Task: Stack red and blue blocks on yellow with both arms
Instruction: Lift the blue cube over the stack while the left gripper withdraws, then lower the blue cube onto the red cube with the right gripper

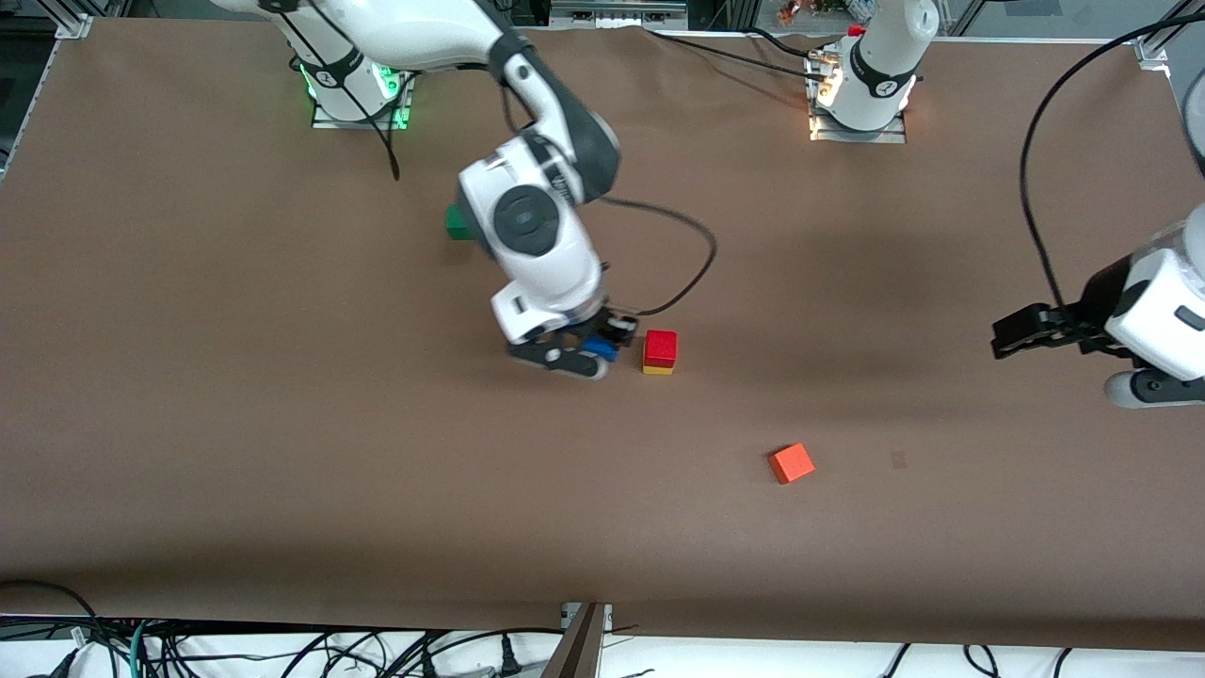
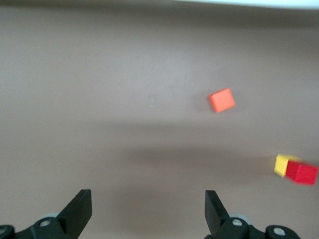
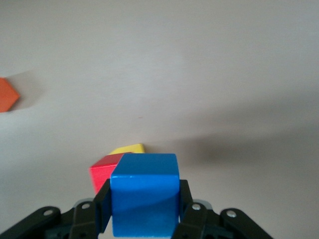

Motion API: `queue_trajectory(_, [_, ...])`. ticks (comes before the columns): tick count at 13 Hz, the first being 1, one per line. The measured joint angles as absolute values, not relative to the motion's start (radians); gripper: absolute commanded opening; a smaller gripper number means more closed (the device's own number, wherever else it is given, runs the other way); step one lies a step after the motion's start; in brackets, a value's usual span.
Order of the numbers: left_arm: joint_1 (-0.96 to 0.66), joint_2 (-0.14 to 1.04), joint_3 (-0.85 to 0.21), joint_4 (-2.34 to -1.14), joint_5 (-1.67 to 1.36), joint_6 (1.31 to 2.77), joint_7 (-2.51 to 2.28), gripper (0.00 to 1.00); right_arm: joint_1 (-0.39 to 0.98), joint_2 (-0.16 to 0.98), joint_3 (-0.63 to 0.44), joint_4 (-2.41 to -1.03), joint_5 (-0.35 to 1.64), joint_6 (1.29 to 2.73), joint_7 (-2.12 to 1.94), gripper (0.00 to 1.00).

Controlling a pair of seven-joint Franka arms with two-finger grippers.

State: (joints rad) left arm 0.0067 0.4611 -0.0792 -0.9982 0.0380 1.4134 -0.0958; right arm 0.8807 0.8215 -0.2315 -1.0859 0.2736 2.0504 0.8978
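Note:
The blue block [image 1: 601, 350] hangs beside the red block [image 1: 660, 346], short of the red block's top. My right gripper should move it about 7 cm across, over the red block, and about 4 cm down onto it before it releases the blue block.
The red block [image 1: 660, 346] sits on the yellow block [image 1: 658, 369] near the middle of the table. My right gripper [image 1: 591, 355] is shut on the blue block [image 1: 601, 350] and holds it just beside the red-on-yellow stack, toward the right arm's end. In the right wrist view the blue block [image 3: 144, 194] is clamped between the fingers, with the red block [image 3: 102, 172] and yellow block [image 3: 128, 149] past it. My left gripper [image 1: 1012, 334] is open and empty, up over the left arm's end of the table. The left wrist view shows the stack [image 2: 296, 170] far off.
An orange cube [image 1: 792, 462] lies nearer to the front camera than the stack, toward the left arm's end; it also shows in the left wrist view [image 2: 222, 100]. A green cube [image 1: 458, 224] sits partly hidden by the right arm. A black cable [image 1: 692, 268] trails over the table.

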Motion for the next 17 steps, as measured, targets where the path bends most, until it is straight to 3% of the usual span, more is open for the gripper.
queue_trajectory(7, [0.062, 0.446, -0.081, -1.063, -0.032, 1.393, -0.012, 1.0, 0.974, 0.893, -0.234, -1.07, 0.222, 2.143, 0.925, 0.45])
queue_trajectory(9, [0.067, 0.367, -0.081, -1.162, -0.032, 1.395, -0.011, 1.0, 0.996, 0.911, -0.237, -1.069, 0.204, 2.155, 0.93, 0.47])
queue_trajectory(13, [0.082, 0.139, -0.08, -1.473, -0.032, 1.476, -0.009, 1.0, 0.997, 0.911, -0.242, -1.064, 0.203, 2.156, 0.93, 0.51])
queue_trajectory(17, [0.085, 0.105, -0.079, -1.548, -0.032, 1.507, -0.009, 1.0, 0.994, 0.911, -0.25, -1.061, 0.202, 2.174, 0.93, 0.52])
